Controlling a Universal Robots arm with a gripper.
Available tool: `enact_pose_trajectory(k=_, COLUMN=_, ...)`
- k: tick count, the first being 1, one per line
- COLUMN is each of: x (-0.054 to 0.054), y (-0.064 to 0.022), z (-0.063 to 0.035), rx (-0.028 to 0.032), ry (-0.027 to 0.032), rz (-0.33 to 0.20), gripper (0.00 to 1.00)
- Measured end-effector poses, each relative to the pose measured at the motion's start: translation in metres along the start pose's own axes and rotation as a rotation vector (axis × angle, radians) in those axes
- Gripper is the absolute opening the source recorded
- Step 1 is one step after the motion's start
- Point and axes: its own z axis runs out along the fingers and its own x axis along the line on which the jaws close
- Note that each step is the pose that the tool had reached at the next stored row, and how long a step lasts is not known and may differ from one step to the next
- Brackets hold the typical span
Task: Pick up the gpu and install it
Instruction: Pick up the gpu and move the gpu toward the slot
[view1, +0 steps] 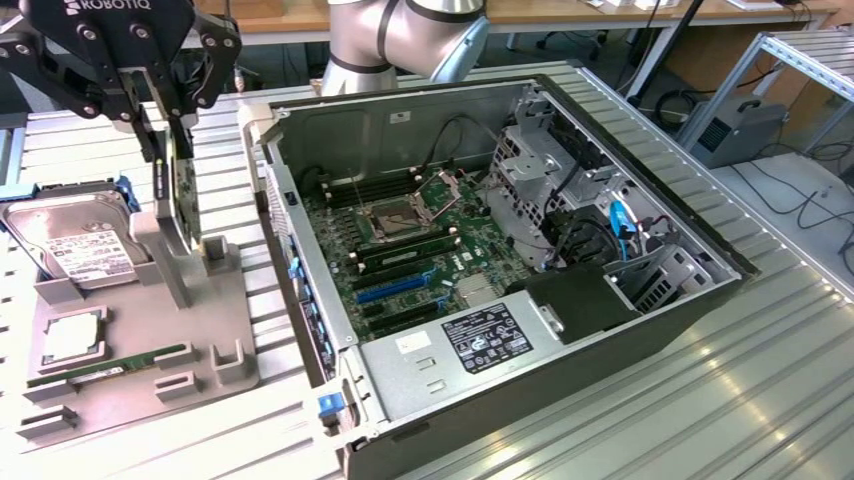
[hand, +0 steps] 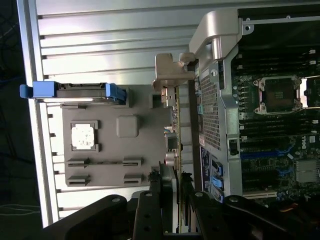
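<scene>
My gripper should carry the GPU (view1: 168, 148) over the open computer case next, because it already holds the GPU clear of the grey holder's posts.
The gpu (view1: 182, 200) hangs on edge from my gripper above the grey parts holder (view1: 200, 330), to the exterior view's left of the open computer case (view1: 694, 300). It is thin and dark, with a green board edge. My gripper (view1: 171, 140) holds its upper end, jaws closed on it, one finger on each side of the card. In the wrist view the gpu (hand: 176, 120) is blade-like, its silver bracket (hand: 170, 75) at the far end, and my gripper (hand: 177, 182) straddles its near end. The card is now clear of the holder.
On the holder lie a silver hard drive (view1: 74, 240) in blue rails, a CPU (view1: 74, 338) and a green RAM stick (view1: 114, 365). The case's motherboard (view1: 414, 260) lies exposed with blue slots (view1: 394, 288), a drive cage (view1: 534, 170) and cables. The ribbed metal table (view1: 747, 400) surrounds everything.
</scene>
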Motion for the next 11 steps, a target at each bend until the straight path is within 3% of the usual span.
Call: enact_pose_trajectory(k=11, x=-0.0076, y=0.0001, z=0.0002, rx=0.0, ry=0.0001, rz=0.0, gripper=0.27)
